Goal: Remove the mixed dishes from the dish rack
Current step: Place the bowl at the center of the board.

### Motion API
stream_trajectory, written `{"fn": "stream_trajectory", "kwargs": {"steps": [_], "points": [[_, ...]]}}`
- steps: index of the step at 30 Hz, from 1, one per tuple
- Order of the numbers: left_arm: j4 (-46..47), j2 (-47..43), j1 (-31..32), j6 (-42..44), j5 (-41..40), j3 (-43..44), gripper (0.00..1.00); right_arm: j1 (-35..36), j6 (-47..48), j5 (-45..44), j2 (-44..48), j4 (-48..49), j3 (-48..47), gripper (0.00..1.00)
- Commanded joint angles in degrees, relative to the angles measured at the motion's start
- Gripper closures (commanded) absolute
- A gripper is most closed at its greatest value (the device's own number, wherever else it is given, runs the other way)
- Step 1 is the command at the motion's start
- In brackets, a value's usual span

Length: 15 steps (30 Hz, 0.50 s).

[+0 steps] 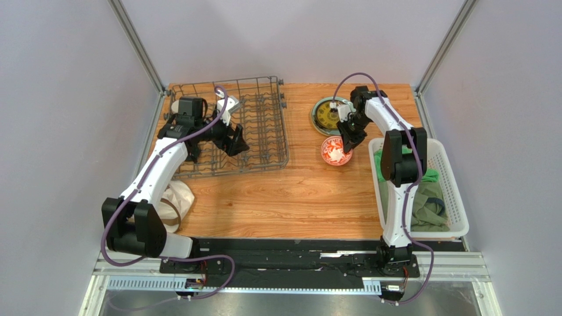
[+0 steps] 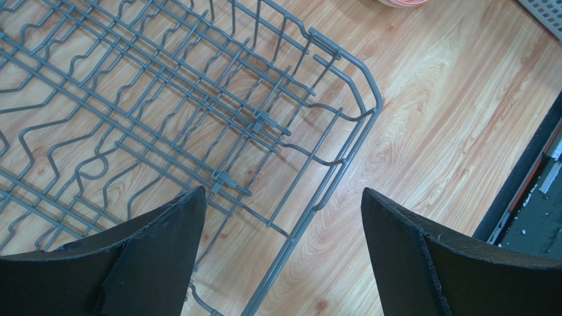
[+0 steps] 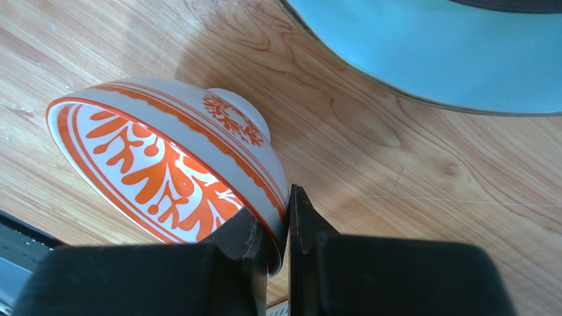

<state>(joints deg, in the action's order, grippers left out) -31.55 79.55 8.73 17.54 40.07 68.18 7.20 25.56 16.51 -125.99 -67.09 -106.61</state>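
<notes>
The tilted bowl's foot is close over flat, bare wood, clear of the plate, and the bowl would land, so it is time to open my right gripper now.
The grey wire dish rack stands at the back left, and a whitish dish shows in it at the left end, partly hidden by my left arm. My left gripper is open and empty above the rack's near right corner, with its jaws wide apart. My right gripper is shut on the rim of the small red-and-white bowl. It holds the bowl tilted just over the wood, one finger inside the rim and one outside. The yellow-and-dark patterned plate lies flat right behind the bowl, and its pale edge shows in the right wrist view.
A white slotted plastic basket with green cloths stands along the right edge. Cream-coloured things lie at the near left, partly under my left arm. Grey walls close in the table on both sides.
</notes>
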Motion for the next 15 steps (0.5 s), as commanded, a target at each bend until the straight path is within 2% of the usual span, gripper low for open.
{"fn": "stream_trajectory", "kwargs": {"steps": [1,5,7,15], "points": [[0.6,0.0,-0.4,1.9,1.2,0.4,0.05,-0.2,1.6,-0.5,-0.2,-0.7,-2.9,1.0],[0.5,0.0,-0.4,1.9,1.3,0.3,0.05,-0.3,1.8,-1.7,-0.4,-0.1,-3.0,1.0],[0.5,0.1,-0.4,1.8,1.4,0.2,0.05,-0.3,1.8,-1.9,-0.6,0.0,-3.0,0.94],[0.5,0.3,-0.4,2.1,1.3,0.0,0.05,-0.3,1.8,-3.7,-0.9,0.8,-3.0,0.84]]}}
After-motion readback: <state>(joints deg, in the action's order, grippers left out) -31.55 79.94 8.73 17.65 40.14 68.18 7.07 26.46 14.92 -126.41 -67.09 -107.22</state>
